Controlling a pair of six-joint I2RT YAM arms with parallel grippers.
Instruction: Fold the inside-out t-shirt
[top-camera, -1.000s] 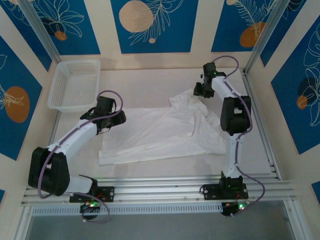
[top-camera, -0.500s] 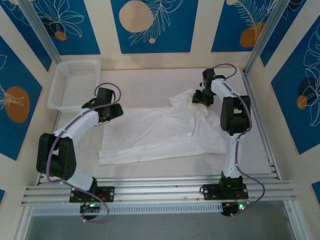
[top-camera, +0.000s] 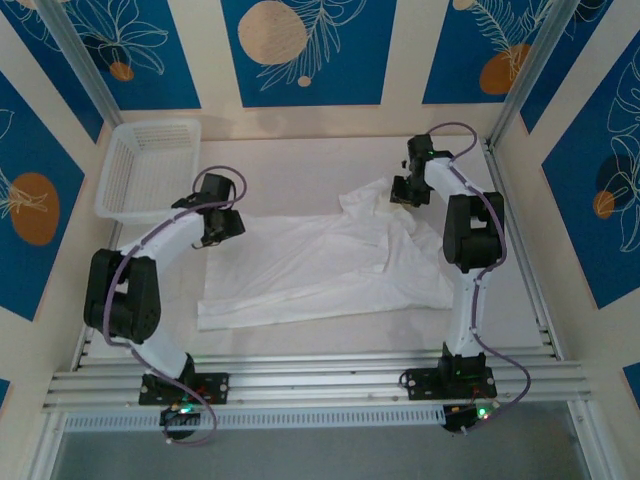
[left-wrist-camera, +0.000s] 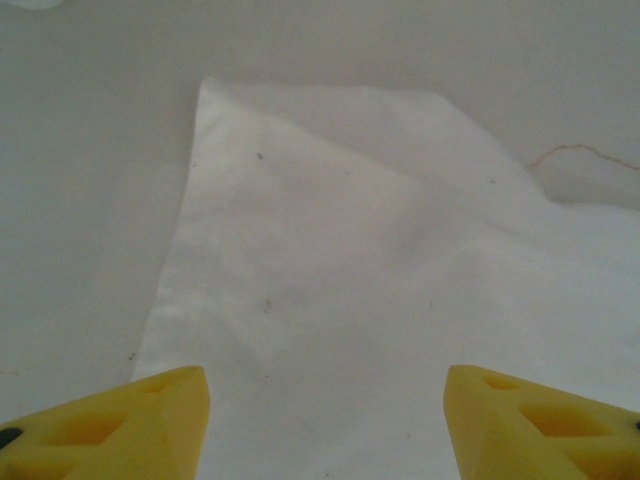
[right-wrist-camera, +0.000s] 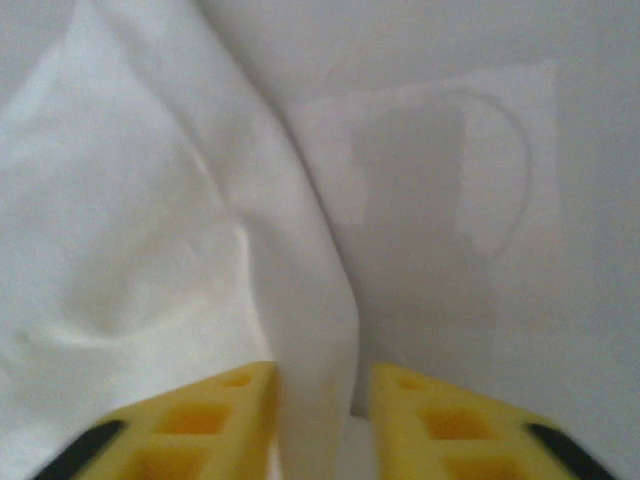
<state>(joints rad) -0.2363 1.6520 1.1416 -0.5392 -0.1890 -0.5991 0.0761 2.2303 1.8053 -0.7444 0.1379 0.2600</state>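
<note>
The left gripper takes hold of the t-shirt's far corner nearest the basket (left-wrist-camera: 218, 110) next, to fold the t-shirt's far edge over alongside my right gripper.
The inside-out t-shirt (top-camera: 320, 262) lies spread and wrinkled across the middle of the table, with one sleeve bunched up at the far right. My left gripper (top-camera: 236, 226) hovers at the shirt's far left corner. In the left wrist view it (left-wrist-camera: 325, 425) is open, its yellow fingers (left-wrist-camera: 150, 420) wide apart over flat white cloth (left-wrist-camera: 330, 260) with nothing between them. My right gripper (top-camera: 400, 196) is at the bunched far right part. In the right wrist view it (right-wrist-camera: 322, 410) is closing on a raised fold of the shirt (right-wrist-camera: 300, 330).
A white mesh basket (top-camera: 108, 182) stands at the far left corner of the table. Bare table shows beyond the shirt (top-camera: 300, 165) and in front of it (top-camera: 330, 335). Frame posts and rails border the table.
The left arm has drawn in and turned, bringing its gripper to the shirt's far left corner. The right gripper's jaws have narrowed onto the fold of cloth.
</note>
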